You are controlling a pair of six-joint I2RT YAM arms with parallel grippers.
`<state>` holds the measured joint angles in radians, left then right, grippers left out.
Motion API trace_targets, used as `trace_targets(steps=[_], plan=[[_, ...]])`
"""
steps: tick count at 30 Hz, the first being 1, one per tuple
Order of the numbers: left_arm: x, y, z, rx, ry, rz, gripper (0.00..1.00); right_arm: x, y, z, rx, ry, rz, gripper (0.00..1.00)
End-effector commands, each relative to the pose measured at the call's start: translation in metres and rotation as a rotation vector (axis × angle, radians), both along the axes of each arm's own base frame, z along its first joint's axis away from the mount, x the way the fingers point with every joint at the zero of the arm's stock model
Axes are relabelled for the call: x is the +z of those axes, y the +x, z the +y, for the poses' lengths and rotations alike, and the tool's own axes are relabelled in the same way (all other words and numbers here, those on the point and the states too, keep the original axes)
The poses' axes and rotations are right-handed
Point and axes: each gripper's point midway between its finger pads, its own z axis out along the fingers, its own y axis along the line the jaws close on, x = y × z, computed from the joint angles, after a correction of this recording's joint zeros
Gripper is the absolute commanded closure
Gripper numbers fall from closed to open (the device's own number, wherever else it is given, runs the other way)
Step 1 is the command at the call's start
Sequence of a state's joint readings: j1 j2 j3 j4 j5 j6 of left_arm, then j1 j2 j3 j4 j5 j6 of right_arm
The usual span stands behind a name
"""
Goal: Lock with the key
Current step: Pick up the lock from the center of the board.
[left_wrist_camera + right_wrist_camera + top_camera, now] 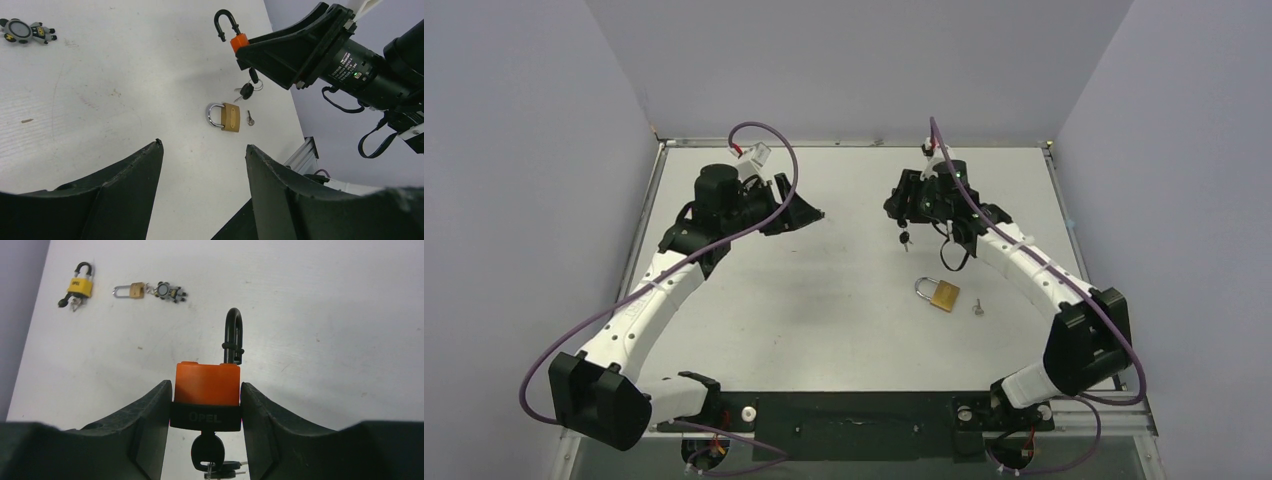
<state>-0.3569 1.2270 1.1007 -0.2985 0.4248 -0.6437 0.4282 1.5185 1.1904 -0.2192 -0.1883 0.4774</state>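
Note:
I should next grab the orange padlock [207, 377] by its black shackle [233, 331] with my left gripper. Then the padlock's body and key stay free for my right gripper to lock.
My right gripper [206, 385] is shut on an orange padlock [207, 377] with a black "OPEL" band, and holds it above the table. Its black shackle [233, 335] sticks up, and in the left wrist view one end of the shackle [223, 22] hangs free of the body. A black-headed key [207, 449] sits in the keyhole below, with spare keys dangling from it. From above, those keys [905, 240] hang under the right gripper [911, 205]. My left gripper [202, 150] stands open and empty at the left [812, 213], apart from the lock.
A brass padlock [937, 293] and a small loose key [977, 307] lie on the white table beneath the right arm. In the right wrist view a yellow padlock [80, 286] and a second brass padlock [131, 290] with a round keychain [167, 290] lie at the far left.

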Motion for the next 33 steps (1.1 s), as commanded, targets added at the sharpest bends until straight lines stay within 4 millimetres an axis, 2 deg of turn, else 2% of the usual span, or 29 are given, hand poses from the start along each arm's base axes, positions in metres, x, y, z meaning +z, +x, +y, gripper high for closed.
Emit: trace_targets(steps=[1, 2, 3, 4, 7, 13, 20, 26, 30, 33], plan=[[0.041, -0.013, -0.006, -0.119, -0.020, -0.140, 0.41, 0.070, -0.031, 0.019, 0.168, 0.138, -0.184, 1.00], [0.045, -0.018, -0.008, -0.155, -0.018, -0.168, 0.41, 0.067, -0.039, 0.020, 0.194, 0.143, -0.174, 1.00], [0.048, -0.020, -0.010, -0.175, -0.021, -0.186, 0.41, 0.077, -0.051, 0.024, 0.246, 0.169, -0.186, 1.00], [0.052, -0.025, -0.012, -0.209, -0.023, -0.212, 0.41, 0.077, -0.059, 0.025, 0.271, 0.179, -0.182, 1.00], [0.065, -0.036, -0.019, -0.285, -0.044, -0.271, 0.42, 0.095, -0.097, 0.035, 0.421, 0.254, -0.199, 1.00], [0.099, -0.067, -0.033, -0.444, -0.151, -0.372, 0.44, 0.133, -0.154, 0.046, 0.598, 0.437, -0.220, 1.00], [0.111, -0.089, -0.039, -0.557, -0.205, -0.400, 0.47, 0.173, -0.214, 0.049, 0.777, 0.569, -0.293, 1.00], [0.115, -0.114, -0.044, -0.658, -0.238, -0.402, 0.49, 0.189, -0.244, 0.053, 0.857, 0.592, -0.315, 1.00], [0.118, -0.129, -0.048, -0.722, -0.248, -0.410, 0.50, 0.192, -0.252, 0.060, 0.890, 0.577, -0.309, 1.00], [0.116, -0.142, -0.056, -0.782, -0.252, -0.411, 0.52, 0.186, -0.251, 0.065, 0.901, 0.532, -0.302, 1.00]])
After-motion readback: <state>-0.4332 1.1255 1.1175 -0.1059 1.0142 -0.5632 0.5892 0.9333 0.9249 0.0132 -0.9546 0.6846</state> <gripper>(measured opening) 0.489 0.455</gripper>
